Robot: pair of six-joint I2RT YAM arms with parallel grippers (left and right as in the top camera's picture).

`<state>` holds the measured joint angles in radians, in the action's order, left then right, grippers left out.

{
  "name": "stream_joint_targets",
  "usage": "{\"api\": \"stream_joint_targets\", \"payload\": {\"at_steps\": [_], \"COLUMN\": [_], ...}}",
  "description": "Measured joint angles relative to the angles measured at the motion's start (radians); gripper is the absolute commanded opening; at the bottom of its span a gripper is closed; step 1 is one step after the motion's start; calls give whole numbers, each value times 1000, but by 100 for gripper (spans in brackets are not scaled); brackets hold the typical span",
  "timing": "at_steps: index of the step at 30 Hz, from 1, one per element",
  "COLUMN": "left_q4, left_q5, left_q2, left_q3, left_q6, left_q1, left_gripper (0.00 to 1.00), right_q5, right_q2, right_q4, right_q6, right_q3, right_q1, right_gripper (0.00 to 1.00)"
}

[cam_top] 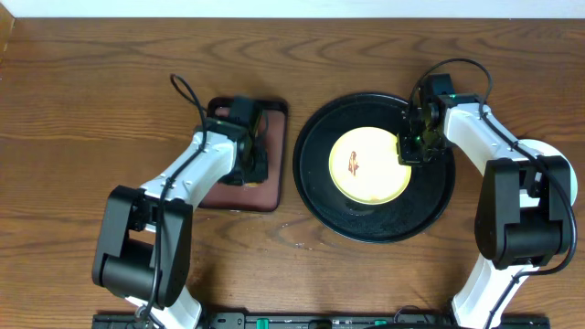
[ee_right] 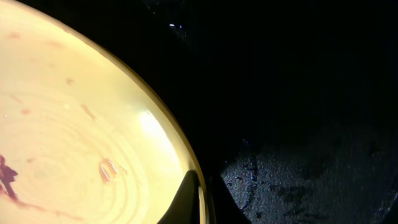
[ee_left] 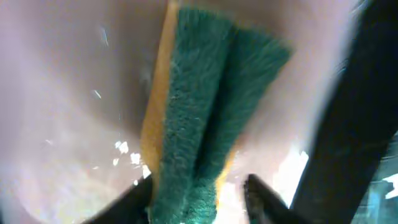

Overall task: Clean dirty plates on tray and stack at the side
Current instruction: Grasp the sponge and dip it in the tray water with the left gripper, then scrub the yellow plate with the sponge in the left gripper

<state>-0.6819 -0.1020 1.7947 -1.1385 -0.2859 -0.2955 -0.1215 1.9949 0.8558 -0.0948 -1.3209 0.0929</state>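
My left gripper pinches the sponge across its middle next, green side folded inward, since the yellow side stays free to wipe the plate.
A pale yellow plate with a red-brown smear lies in the middle of the round black tray. My right gripper is shut on the plate's right rim. In the right wrist view its fingers pinch the thin edge of the plate over the wet tray. My left gripper hovers low over the reddish-brown rectangular tray. A green and yellow sponge, bent into a fold, sits between the left gripper's fingers.
A pale round object shows partly under the right arm near the table's right edge. Small water drops glint on the wood between the two trays. Bare wooden table lies at the left and front.
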Motion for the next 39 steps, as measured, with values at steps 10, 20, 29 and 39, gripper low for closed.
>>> {"api": "stream_joint_targets", "payload": {"at_steps": [10, 20, 29, 39], "left_q4": [102, 148, -2, 27], "left_q5": [38, 50, 49, -86], "left_q2": [-11, 99, 57, -71], "left_q3": [-24, -10, -45, -283], "left_q6": [18, 26, 26, -31], "left_q1": [0, 0, 0, -40], "left_gripper": [49, 7, 8, 7], "right_q5": [0, 0, 0, -6], "right_q2": [0, 0, 0, 0], "right_q4": [0, 0, 0, -1], "right_q6": [0, 0, 0, 1], "right_q3": [0, 0, 0, 0], "right_q1": [0, 0, 0, 0], "right_gripper": [1, 1, 1, 1]}}
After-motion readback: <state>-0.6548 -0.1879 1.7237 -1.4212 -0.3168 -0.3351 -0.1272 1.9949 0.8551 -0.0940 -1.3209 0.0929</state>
